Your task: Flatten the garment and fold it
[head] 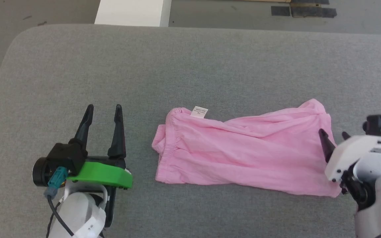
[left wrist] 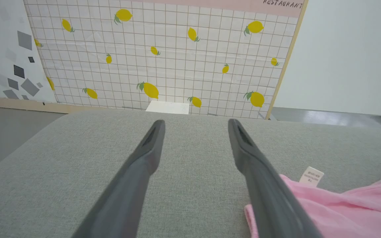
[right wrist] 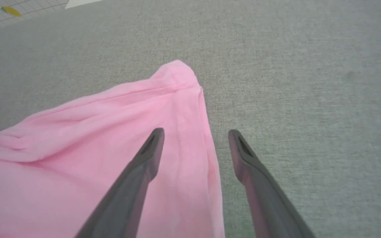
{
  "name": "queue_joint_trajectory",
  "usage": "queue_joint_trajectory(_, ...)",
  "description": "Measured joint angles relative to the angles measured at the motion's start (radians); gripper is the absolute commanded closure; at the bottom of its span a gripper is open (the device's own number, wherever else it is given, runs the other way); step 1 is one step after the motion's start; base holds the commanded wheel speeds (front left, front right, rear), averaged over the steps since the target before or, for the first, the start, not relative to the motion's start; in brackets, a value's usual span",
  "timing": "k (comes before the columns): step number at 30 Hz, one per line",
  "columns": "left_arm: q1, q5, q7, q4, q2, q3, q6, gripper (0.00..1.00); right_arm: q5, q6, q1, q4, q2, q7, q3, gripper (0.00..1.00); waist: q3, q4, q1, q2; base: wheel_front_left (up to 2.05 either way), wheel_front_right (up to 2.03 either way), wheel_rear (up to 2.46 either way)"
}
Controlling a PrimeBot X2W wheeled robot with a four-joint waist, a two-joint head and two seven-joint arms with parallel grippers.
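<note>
The pink shorts should next be grabbed by their leg hem (head: 320, 119) with my right gripper, and then I will fold them in half toward the waistband (head: 169, 144).
The garment (head: 243, 152), light pink shorts, lies spread across the grey cushioned surface with its gathered waistband at the left and a small white label (head: 199, 112) at its upper left. My left gripper (head: 104, 107) stands open just left of the waistband, nothing between its fingers; in the left wrist view the left gripper (left wrist: 195, 123) has the garment (left wrist: 342, 211) and label (left wrist: 311, 175) to its right. My right gripper (head: 333, 133) is open at the garment's right hem. In the right wrist view the right gripper (right wrist: 195, 132) straddles the hem edge of the garment (right wrist: 78, 138), apart from the cloth.
The grey surface (head: 177, 66) extends far beyond the garment, with a rounded corner at the upper left. A white block (head: 132, 12) stands past its far edge. A lemon-patterned tiled panel (left wrist: 164, 53) rises behind the surface.
</note>
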Motion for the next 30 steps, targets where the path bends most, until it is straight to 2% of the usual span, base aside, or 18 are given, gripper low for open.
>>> queue_joint_trajectory(4,-0.007,0.022,0.000,0.007,-0.021,0.028,-0.031,0.00,0.006,0.000,-0.065,0.069,0.001,0.144,-0.014,0.00,0.017,0.004,0.0000,0.0000,0.00,0.00,0.00)
queue_joint_trajectory(9,-0.010,0.050,0.000,0.015,-0.045,0.055,-0.056,0.00,-0.015,0.000,-0.128,0.092,-0.002,0.312,-0.041,0.00,0.032,0.011,0.0000,0.0000,0.00,0.00,0.00)
queue_joint_trajectory(10,-0.010,0.053,0.000,0.017,-0.049,0.058,-0.059,0.00,-0.014,0.000,-0.132,0.092,-0.004,0.339,-0.040,0.07,0.033,0.012,0.0000,0.0000,0.00,0.00,0.00)
queue_joint_trajectory(11,-0.010,0.055,0.000,0.019,-0.053,0.062,-0.063,0.00,-0.011,0.000,-0.137,0.089,-0.006,0.371,-0.036,0.44,0.034,0.015,0.0000,0.0000,0.00,0.00,0.00)
queue_joint_trajectory(12,-0.010,0.057,0.000,0.020,-0.056,0.066,-0.065,0.00,-0.008,0.000,-0.138,0.081,-0.010,0.396,-0.032,0.58,0.035,0.017,0.0000,0.0000,0.00,0.00,0.00)
queue_joint_trajectory(13,-0.010,0.060,0.000,0.021,-0.059,0.068,-0.068,0.00,-0.007,0.000,-0.137,0.069,-0.011,0.410,-0.027,0.87,0.036,0.019,0.0000,0.0000,0.00,0.00,0.00)
queue_joint_trajectory(14,-0.010,0.061,0.000,0.021,-0.062,0.071,-0.071,0.00,-0.009,0.000,-0.135,0.057,-0.012,0.414,-0.023,1.00,0.036,0.021,0.0000,0.0000,0.00,0.00,0.00)
queue_joint_trajectory(22,-0.009,0.065,0.000,0.028,-0.082,0.101,-0.082,0.00,-0.012,0.000,-0.050,-0.023,0.001,0.267,-0.018,1.00,0.020,0.021,0.0000,0.0000,0.00,0.00,0.00)
queue_joint_trajectory(26,-0.002,0.065,0.000,0.035,-0.086,0.113,-0.082,0.00,-0.042,0.000,-0.013,-0.066,0.002,0.183,-0.072,1.00,0.007,0.017,0.0000,0.0000,0.00,0.00,0.00)
queue_joint_trajectory(30,0.006,0.065,0.000,0.040,-0.089,0.118,-0.083,0.00,-0.129,0.000,0.009,-0.107,0.001,0.158,-0.143,1.00,-0.007,0.013,0.0000,0.0000,0.00,0.00,0.00)
